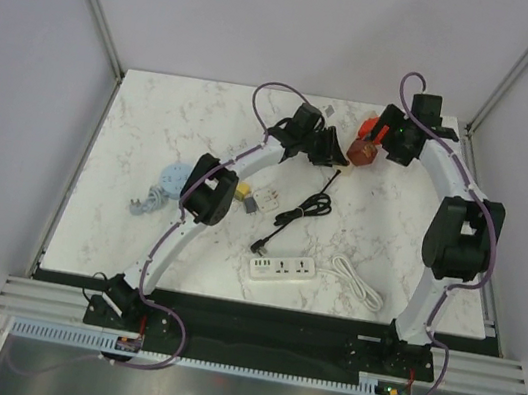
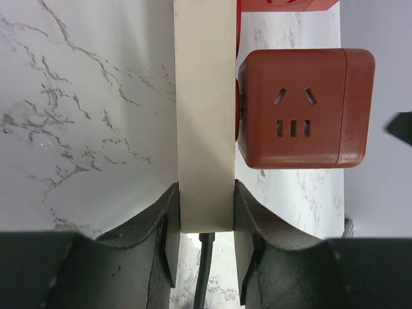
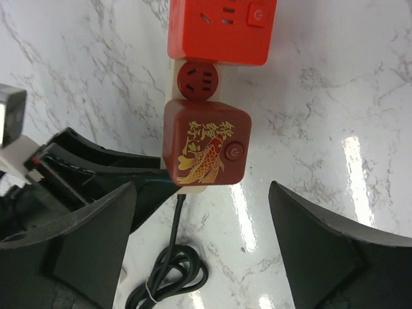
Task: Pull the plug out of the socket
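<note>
The dark red plug needs to come off the socket. My right gripper will grab it next by the opposite sides on either side of its carp side (image 1: pixel 362 152) (image 3: pixel 207 145) to pull it off.
The socket is a cream strip (image 2: pixel 203 129) lying on the marble table, with a black cord (image 2: pixel 205 270) leaving its near end. My left gripper (image 2: pixel 205 206) is shut on that end, one finger on each long side. The plug is a dark red cube (image 3: pixel 205 145) with a gold carp and a round button, seated on the strip's side (image 2: pixel 302 109). My right gripper (image 3: pixel 203 193) stands wide open just short of the cube, touching nothing. In the top view both grippers, left (image 1: pixel 325 149) and right (image 1: pixel 379 146), meet at the cube (image 1: pixel 362 153) near the table's far edge.
A brighter red cube adaptor (image 3: pixel 222 29) sits further along the same strip, past a round red socket face (image 3: pixel 197 81). The black cord coils on the marble (image 1: pixel 305 207). A white power strip (image 1: pixel 283 268) with its cable, small blocks (image 1: pixel 254 199) and a blue item (image 1: pixel 167 181) lie nearer the front.
</note>
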You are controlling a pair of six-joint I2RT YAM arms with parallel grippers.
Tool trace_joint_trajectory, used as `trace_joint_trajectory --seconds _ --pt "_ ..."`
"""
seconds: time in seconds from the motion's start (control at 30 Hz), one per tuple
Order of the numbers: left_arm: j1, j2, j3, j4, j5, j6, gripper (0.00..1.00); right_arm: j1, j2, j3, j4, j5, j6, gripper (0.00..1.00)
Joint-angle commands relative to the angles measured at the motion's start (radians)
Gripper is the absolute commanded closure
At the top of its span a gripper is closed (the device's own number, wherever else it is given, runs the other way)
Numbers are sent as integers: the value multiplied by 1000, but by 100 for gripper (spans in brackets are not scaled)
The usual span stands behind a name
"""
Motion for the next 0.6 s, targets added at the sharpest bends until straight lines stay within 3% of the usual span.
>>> trace_joint_trajectory --seconds 0.0,0.33,0.57 --pt "5 21 4 25 67 10 98 -1 46 10 54 -106 -32 7" --pt "7 29 4 47 99 3 98 11 151 -17 176 -166 -32 5" --pt "5 35 5 48 107 4 98 19 211 15 205 -144 -14 13"
